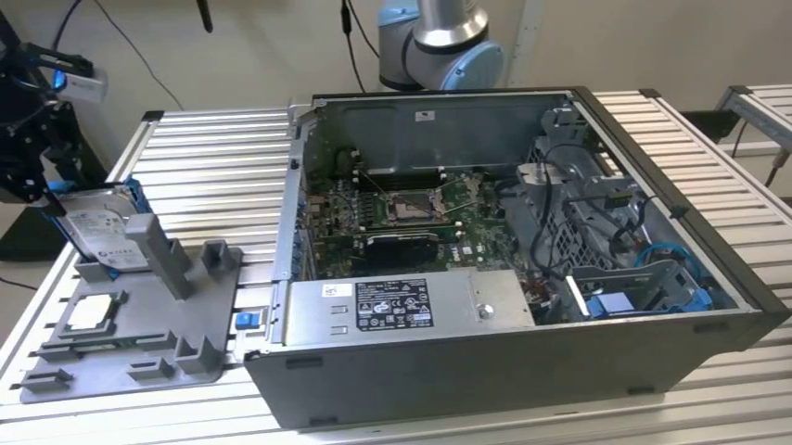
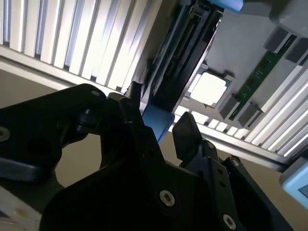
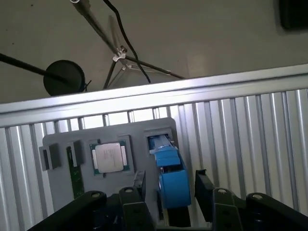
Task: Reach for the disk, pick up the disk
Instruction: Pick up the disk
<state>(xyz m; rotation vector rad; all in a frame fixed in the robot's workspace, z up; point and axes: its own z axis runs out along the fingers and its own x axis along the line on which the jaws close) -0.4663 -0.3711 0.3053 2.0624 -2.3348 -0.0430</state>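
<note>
My gripper is to pick up the disk, and the sides of the holder's slot close around the disk's lower edge, so next it should grip the blue end of its carrier (image 3: pixel 174 188).
The disk (image 1: pixel 102 227) is a silver-grey drive with a white label in a blue carrier. It stands upright on edge in a slot of the grey holder (image 1: pixel 185 315), at the exterior view's left. My black gripper (image 1: pixel 47 199) reaches in from the far left at the disk's outer edge. In both wrist views the carrier's blue end (image 3: pixel 172 187) (image 2: pixel 156 122) lies between the two fingers (image 3: pixel 139 185). The gripper (image 3: pixel 171 185) (image 2: pixel 161 118) is open, with a small gap showing on each side of the blue end. The disk rests in its slot.
A square silver processor chip (image 1: pixel 93 315) (image 3: pixel 108 157) (image 2: pixel 210 89) and a green memory stick (image 3: pixel 74 173) (image 2: pixel 255 79) lie in the holder beside the disk. An open computer case (image 1: pixel 495 232) takes up the slatted aluminium table's (image 1: pixel 210 158) middle and right. The table edge and floor are just behind the gripper.
</note>
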